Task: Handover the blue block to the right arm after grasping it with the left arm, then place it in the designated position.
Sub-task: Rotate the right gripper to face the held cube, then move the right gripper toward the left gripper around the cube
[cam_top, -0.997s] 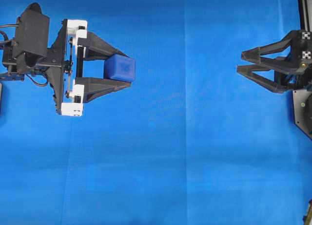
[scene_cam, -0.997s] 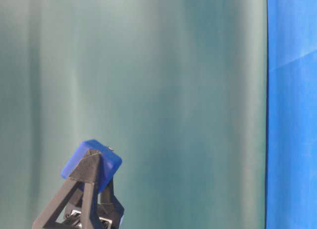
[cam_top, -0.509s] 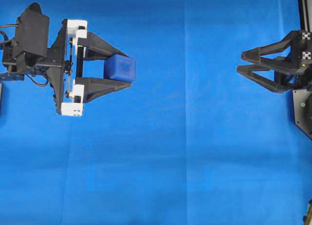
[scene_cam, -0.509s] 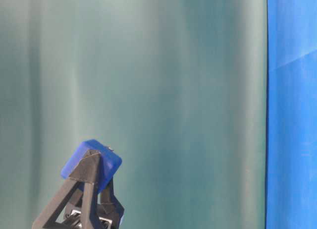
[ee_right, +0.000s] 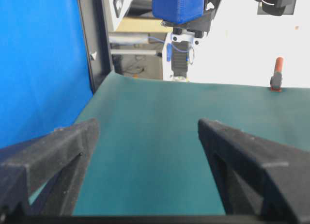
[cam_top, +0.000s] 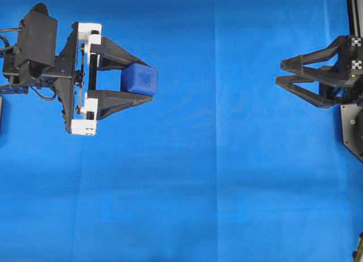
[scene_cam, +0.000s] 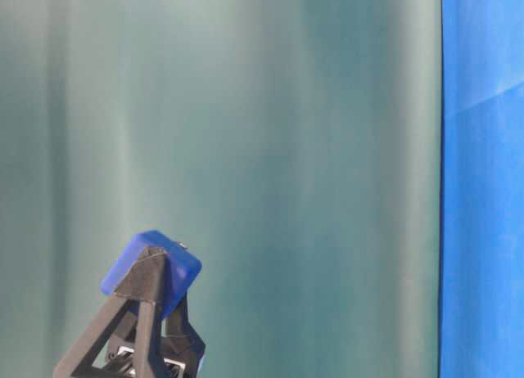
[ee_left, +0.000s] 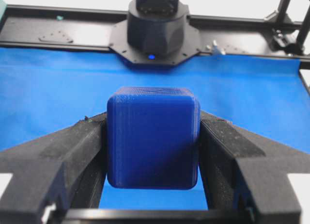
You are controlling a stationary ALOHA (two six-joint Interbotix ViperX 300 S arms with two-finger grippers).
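My right gripper will next grab the blue block by its exposed end (cam_top: 148, 79), so it can take the block over from my left gripper.
The dark-blue block (cam_top: 140, 79) is clamped between the two black fingers of my left gripper (cam_top: 144, 81), held up off the blue cloth (cam_top: 198, 177) at upper left. In the left wrist view the blue block (ee_left: 153, 136) fills the gap, both fingers pressed on its sides. From table level the blue block (scene_cam: 151, 272) shows at the fingertips. My right gripper (cam_top: 279, 72) stands open at the far right, turned on its side, nothing between its fingers. In the right wrist view the blue block (ee_right: 178, 6) appears far off, straight ahead of that gripper (ee_right: 147, 127).
The right arm's black base plate (cam_top: 351, 129) sits at the right edge. A teal backdrop (scene_cam: 246, 149) stands behind the workspace. A wide stretch of blue cloth separates the two grippers.
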